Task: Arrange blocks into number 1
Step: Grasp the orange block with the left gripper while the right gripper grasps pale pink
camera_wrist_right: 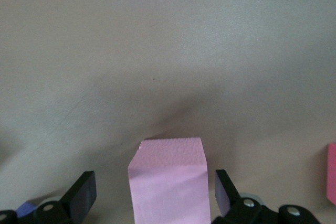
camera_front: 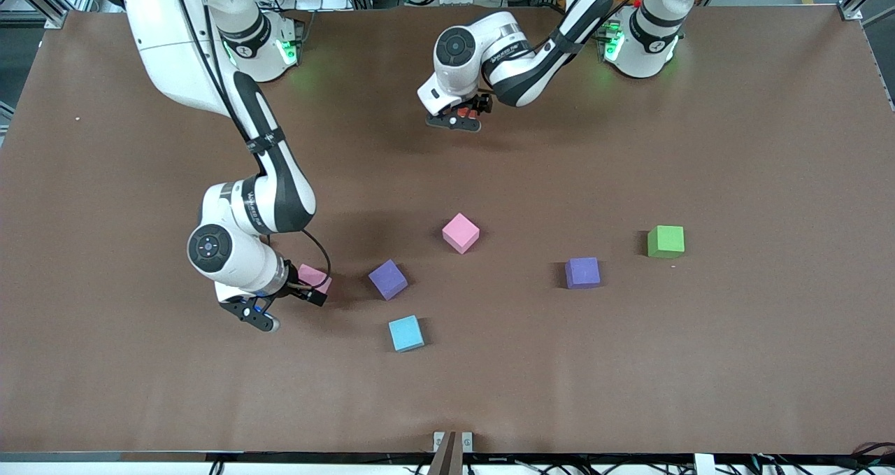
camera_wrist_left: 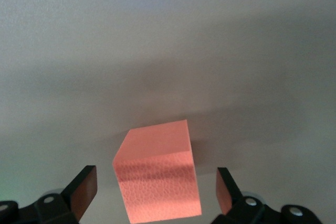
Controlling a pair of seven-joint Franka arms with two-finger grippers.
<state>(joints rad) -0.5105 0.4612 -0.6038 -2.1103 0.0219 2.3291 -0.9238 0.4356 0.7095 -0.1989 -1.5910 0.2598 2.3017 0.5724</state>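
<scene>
The pink block needs to be grabbed next by its opposite sides with my right gripper, to build the figure with the reddish-orange block (camera_front: 463, 113).
My left gripper (camera_front: 467, 115) stands open over a reddish-orange block (camera_wrist_left: 157, 174) near the robots' edge of the table, mid-table; its fingers (camera_wrist_left: 84, 190) flank the block with gaps on both sides. In the front view only a sliver of this block (camera_front: 463, 113) shows under the hand. My right gripper (camera_front: 302, 287) is open around a pink block (camera_wrist_right: 168, 182), touching neither side; that pink block (camera_front: 312, 276) is partly hidden by the hand. A second pink block (camera_front: 461, 232), a purple block (camera_front: 388, 279) and a light blue block (camera_front: 406, 333) lie loose nearby.
Another purple block (camera_front: 582, 273) and a green block (camera_front: 666, 241) sit toward the left arm's end of the table. In the right wrist view, a third, deeper pink block (camera_wrist_right: 332, 181) and a purple corner (camera_wrist_right: 23, 209) show at the edges. Brown table (camera_front: 734, 363) lies bare nearer the front camera.
</scene>
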